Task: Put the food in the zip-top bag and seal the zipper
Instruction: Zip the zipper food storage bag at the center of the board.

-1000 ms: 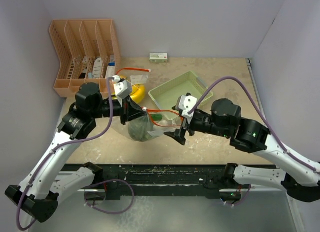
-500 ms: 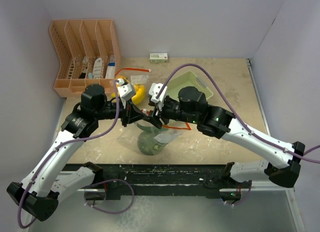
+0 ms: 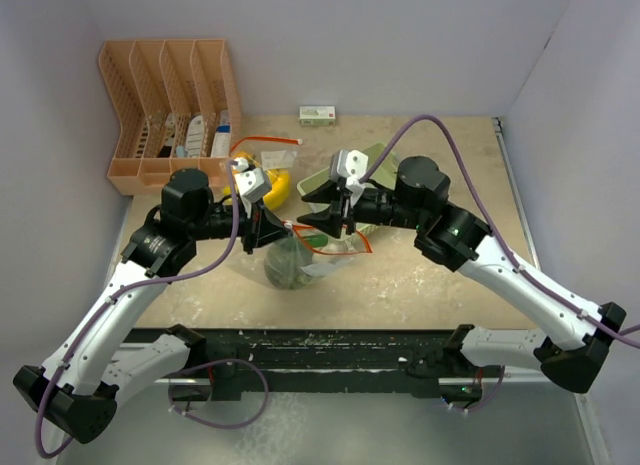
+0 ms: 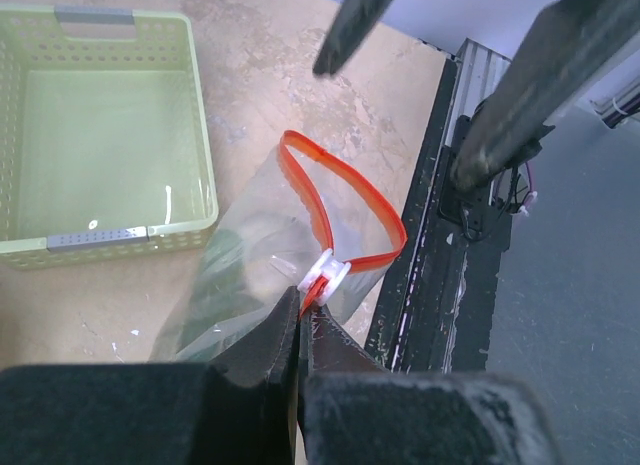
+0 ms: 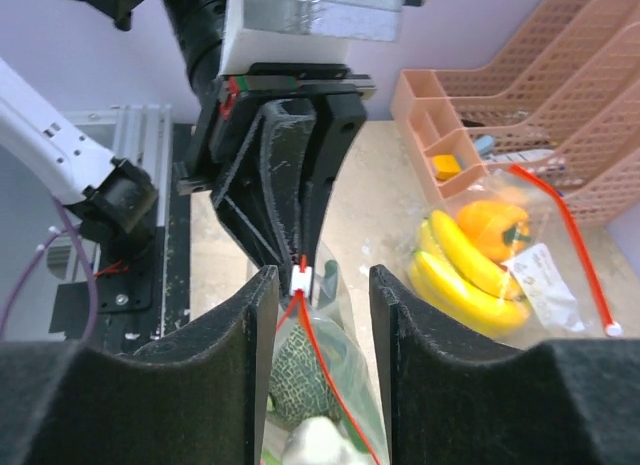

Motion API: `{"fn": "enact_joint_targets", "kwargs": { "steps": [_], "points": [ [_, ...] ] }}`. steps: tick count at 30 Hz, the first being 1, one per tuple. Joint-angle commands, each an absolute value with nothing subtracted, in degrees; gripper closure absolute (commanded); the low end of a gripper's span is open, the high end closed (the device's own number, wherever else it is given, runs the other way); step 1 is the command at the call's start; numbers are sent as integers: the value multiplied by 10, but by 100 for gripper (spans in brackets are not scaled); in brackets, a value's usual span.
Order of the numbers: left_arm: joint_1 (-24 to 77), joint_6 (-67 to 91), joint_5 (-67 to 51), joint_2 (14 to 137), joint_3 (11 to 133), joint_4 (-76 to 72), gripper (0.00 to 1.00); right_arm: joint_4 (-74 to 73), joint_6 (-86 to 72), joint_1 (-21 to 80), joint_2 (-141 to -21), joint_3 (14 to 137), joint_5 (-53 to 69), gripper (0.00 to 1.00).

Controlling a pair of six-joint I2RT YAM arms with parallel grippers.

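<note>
The robot's right gripper will next grab the white slider [image 3: 289, 225] [image 5: 302, 278] across its sides, with its fingers astride the red zipper, to slide the slider along and seal the bag.
A clear zip-top bag [image 3: 290, 263] with a red zipper holds the netted melon [image 5: 300, 385], a small white piece [image 5: 322, 445] and the dark green cucumber [image 3: 317, 238]. My left gripper [image 4: 300, 301] is shut on the red zipper strip just below the white slider [image 4: 325, 275]. My right gripper [image 5: 322, 277] stands open just short of the slider [image 5: 302, 278] at the bag's top, near the left one. The yellow banana bunch [image 5: 460, 275] and the bell pepper [image 5: 490, 225] lie in a second clear bag behind.
The pale green mesh basket [image 4: 110, 135] stands just beyond the bag. A peach desk organizer [image 3: 170, 110] fills the back left corner. A small white box [image 3: 317, 115] lies at the back wall. The table's front rail [image 4: 440, 235] runs close by the bag.
My right arm swung in from the right to the bag's top and its jaws are open, just short of the slider. The left gripper kept its hold and the bag shifted slightly.
</note>
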State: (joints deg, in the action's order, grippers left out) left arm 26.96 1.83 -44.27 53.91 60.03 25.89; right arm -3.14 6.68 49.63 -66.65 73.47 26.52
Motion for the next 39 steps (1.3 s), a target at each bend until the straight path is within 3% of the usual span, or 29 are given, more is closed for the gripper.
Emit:
{"fn": "enact_joint_targets", "kwargs": {
  "steps": [1,7,20,28,34,39],
  "points": [
    [267,9,-454,531,612,228,100,-7,73,495,-679,742,346,53],
    [266,9,-453,533,614,229,100,-7,74,495,-682,733,368,40],
    [266,14,-452,537,612,224,100,-10,43,495,-733,742,369,45],
    [266,15,-452,537,609,221,100,-2,32,495,-736,741,359,63],
    [266,16,-451,535,608,221,100,-18,30,495,-743,748,349,88],
    [266,18,-440,529,608,222,100,-35,32,495,-738,749,327,97]
  ]
}}
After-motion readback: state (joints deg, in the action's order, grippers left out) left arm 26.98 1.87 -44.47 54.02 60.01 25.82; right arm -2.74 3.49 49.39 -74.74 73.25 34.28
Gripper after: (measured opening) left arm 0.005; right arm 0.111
